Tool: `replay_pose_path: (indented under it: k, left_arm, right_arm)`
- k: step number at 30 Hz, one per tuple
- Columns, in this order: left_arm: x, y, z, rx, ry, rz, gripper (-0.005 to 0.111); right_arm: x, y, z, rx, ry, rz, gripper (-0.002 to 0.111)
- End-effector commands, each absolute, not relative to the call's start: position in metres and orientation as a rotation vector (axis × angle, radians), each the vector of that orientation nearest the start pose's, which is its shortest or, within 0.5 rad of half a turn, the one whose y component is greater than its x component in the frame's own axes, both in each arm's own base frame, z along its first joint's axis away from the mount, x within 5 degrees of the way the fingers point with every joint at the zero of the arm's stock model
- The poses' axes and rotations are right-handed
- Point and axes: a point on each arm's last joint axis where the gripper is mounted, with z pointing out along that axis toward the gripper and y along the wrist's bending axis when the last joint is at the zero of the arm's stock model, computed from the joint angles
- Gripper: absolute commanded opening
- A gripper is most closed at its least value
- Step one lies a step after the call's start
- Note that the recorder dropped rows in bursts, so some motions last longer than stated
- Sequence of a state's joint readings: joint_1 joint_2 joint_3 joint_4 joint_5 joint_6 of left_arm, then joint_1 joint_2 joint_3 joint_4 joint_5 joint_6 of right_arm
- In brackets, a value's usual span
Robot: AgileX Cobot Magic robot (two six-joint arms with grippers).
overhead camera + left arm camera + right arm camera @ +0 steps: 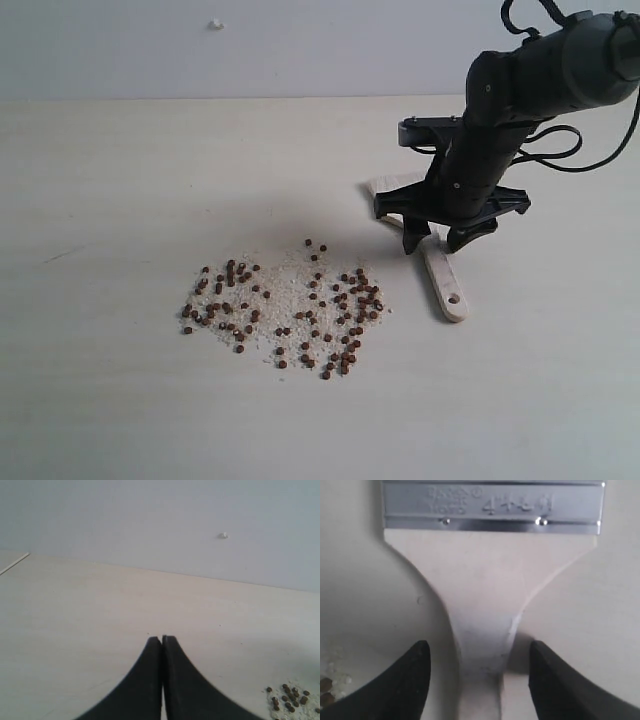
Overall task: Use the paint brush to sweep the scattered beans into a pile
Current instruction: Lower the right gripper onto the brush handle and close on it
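Observation:
My right gripper can sweep the scattered beans into a pile with the paint brush, so next it needs to grab the brush by its narrow handle neck [483,650].
The paint brush [444,275] lies flat on the table at the right, its handle end with the hole pointing toward the front. My right gripper [437,243] is down around the handle, open, one finger on each side of it with gaps between. In the right wrist view the pale handle [485,645] runs between the fingertips [417,665] up to the silver ferrule [492,505]. The bristles show past the gripper. The beans [290,310] lie scattered with white grains in a loose patch left of the brush. My left gripper [162,639] is shut and empty over bare table; a few beans [290,697] show beside it.
The pale wooden table [120,200] spreads wide around the beans. A grey wall [250,40] runs along its far edge, with a small white mark [216,23] on it. The right arm's cables [560,150] hang above the back right.

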State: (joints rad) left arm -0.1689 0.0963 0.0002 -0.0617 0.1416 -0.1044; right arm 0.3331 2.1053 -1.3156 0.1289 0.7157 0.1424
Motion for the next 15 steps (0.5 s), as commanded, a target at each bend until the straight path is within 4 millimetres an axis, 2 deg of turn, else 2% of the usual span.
replay_pose_path:
  k: [1, 8, 15]
  left_arm:
    - [0.062, -0.012, 0.195, 0.006, 1.723, -0.266, 0.0]
    - [0.062, -0.012, 0.195, 0.006, 1.723, -0.266, 0.0]
    - [0.062, -0.012, 0.195, 0.006, 1.723, -0.266, 0.0]
  right_arm:
    - [0.375, 0.138, 0.105, -0.164, 3.006, 0.175, 0.053]
    - [0.371, 0.137, 0.098, -0.174, 3.06, 0.154, 0.049]
    - [0.365, 0.127, 0.098, -0.143, 3.135, -0.009, 0.047]
